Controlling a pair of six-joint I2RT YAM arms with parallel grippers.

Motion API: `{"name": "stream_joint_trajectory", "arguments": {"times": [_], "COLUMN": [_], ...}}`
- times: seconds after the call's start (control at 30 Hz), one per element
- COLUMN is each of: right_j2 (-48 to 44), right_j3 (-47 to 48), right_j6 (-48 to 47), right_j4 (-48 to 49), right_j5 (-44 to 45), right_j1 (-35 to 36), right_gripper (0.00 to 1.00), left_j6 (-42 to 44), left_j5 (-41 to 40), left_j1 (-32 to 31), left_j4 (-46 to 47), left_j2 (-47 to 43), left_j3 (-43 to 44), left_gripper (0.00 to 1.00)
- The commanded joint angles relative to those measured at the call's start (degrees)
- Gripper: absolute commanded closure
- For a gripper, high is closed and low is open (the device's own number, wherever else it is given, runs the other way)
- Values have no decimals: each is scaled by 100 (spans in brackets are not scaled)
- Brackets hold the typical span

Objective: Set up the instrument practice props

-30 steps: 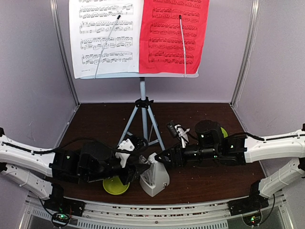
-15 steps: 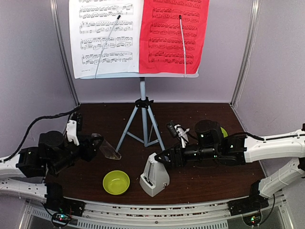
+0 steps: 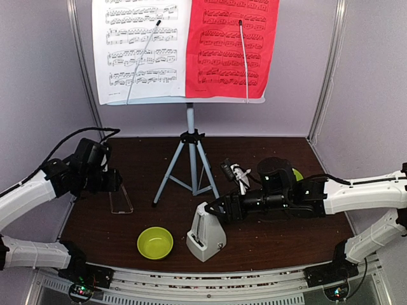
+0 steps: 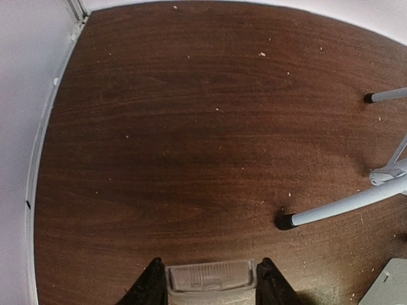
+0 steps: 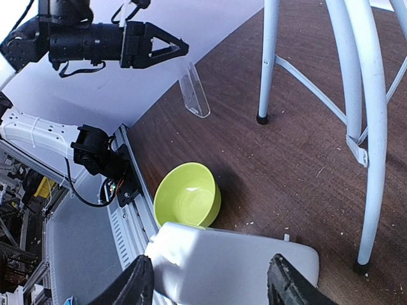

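The clear plastic cover (image 3: 121, 201) hangs steeply on end and would topple if I opened now, so my left gripper needs to keep holding it. It should lower the cover about 5 cm and move it about 5 cm outward first, then let go.
The music stand (image 3: 191, 136) stands at the back on grey tripod legs, with a white page (image 3: 140, 51) and a red page (image 3: 232, 47) on it. The cream metronome (image 3: 205, 234) stands near the front centre. My right gripper (image 3: 213, 208) is shut on its top, and in the right wrist view (image 5: 210, 260) the jaws sit on either side of the metronome body (image 5: 235, 270). My left gripper (image 3: 116, 184) is at the left, shut on a clear plastic cover (image 3: 121, 201) that reaches down to the table. The cover (image 4: 211, 279) sits between the jaws in the left wrist view (image 4: 210, 267).
A lime-green bowl (image 3: 155, 242) sits at the front, left of the metronome. A lime-green plate (image 3: 299, 175) shows behind my right arm. Tripod feet (image 4: 284, 221) stand just right of my left gripper. Grey walls close in the left, back and right sides.
My left arm has swung from beside the metronome out to the left, carrying the clear cover, and lowered it to the table. My right gripper has stayed on the metronome.
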Motion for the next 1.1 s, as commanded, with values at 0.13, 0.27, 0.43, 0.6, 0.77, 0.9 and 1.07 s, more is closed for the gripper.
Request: {"name": "stream_joint_trajectory", "arguments": {"times": [0.13,0.27,0.43,0.6,0.77,0.9,1.07], "right_j2": [396,383,384,293,215,165,17], "right_j3": [-65,85,262,309,505,905,1258], "right_j6": [-320,-322,-298,-272,-237,-250,-276], "right_j4": [-1477,-1507,-1608,-1664,-1737,-1865,-2111], "right_j5": [328,312,374,407,406,428,359], "right_j1": [-15,-12,-16,-16,-14,-12,-15], "right_gripper": [38,35,33,32,28,22,19], "left_j6": [829,988,1079,1015,886,763,641], "left_j5": [886,900,1095,1235,1315,1445,1455], "left_j1": [411,582,708,707,708,540,100], "left_j4": [230,317,536,627,905,1296,1530], "left_j2": [1846,2315,2446,2301,1634,966,440], "left_j3": [1047,1352,1492,1359,644,-39,-666], "left_gripper": [65,46,21,13,13,15,19]}}
